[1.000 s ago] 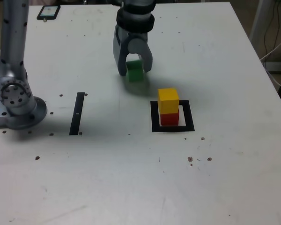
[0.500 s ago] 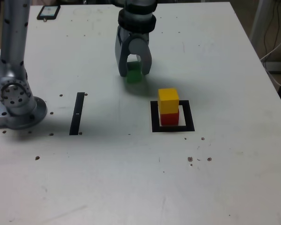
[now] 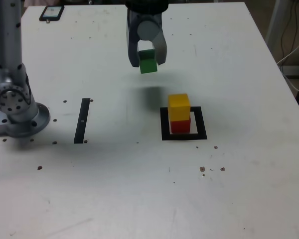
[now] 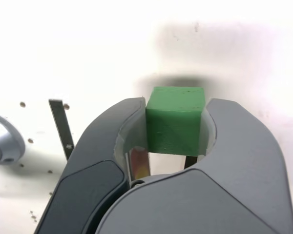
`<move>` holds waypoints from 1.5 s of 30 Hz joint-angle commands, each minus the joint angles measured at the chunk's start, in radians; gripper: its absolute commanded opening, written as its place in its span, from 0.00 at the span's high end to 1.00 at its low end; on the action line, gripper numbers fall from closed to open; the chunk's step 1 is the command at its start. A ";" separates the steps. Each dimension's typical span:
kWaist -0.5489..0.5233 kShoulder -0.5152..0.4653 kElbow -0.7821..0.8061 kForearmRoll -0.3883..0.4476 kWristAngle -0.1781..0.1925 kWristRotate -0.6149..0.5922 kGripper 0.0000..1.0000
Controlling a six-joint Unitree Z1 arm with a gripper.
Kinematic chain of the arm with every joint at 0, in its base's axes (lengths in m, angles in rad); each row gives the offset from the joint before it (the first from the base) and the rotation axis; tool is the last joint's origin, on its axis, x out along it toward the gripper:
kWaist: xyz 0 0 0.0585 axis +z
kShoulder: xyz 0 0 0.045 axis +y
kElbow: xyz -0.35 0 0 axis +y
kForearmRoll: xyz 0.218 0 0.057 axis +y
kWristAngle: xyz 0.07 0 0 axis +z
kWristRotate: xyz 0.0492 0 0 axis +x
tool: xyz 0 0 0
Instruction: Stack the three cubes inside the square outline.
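Observation:
The gripper should keep holding the green cube (image 3: 148, 63) and first move it about 15 cm across, over the yellow cube (image 3: 179, 106), and about 2 cm up: the green cube is in the air short of the yellow one and would fall and miss if the gripper opened now.
My gripper (image 3: 147, 60) is shut on the green cube (image 3: 148, 63) and holds it in the air above the table, behind and to the exterior view's left of the stack. In the wrist view the green cube (image 4: 176, 119) sits clamped between my two grey fingers (image 4: 112, 141). The yellow cube (image 3: 179, 106) rests on top of the red cube (image 3: 180, 125), and both stand inside the square outline (image 3: 184, 135).
A thin black strip (image 3: 82, 120) lies flat at the exterior view's left of the outline. The arm's grey base (image 3: 15, 107) stands at the table's left edge. A phone (image 3: 51, 12) lies at the far left corner. Small dark specks dot the white table (image 3: 139, 189).
My gripper closed on the green cube and lifted it off the table. A shadow now lies on the table where the cube stood.

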 commanded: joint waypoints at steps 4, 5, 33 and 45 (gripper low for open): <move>-0.138 -0.048 -0.086 0.091 0.013 -0.076 0.80; -0.160 -0.049 -0.095 0.102 0.013 -0.090 0.80; -0.484 0.113 -0.308 0.222 0.004 -0.306 0.79; -0.469 0.139 -0.320 0.219 0.011 -0.285 0.76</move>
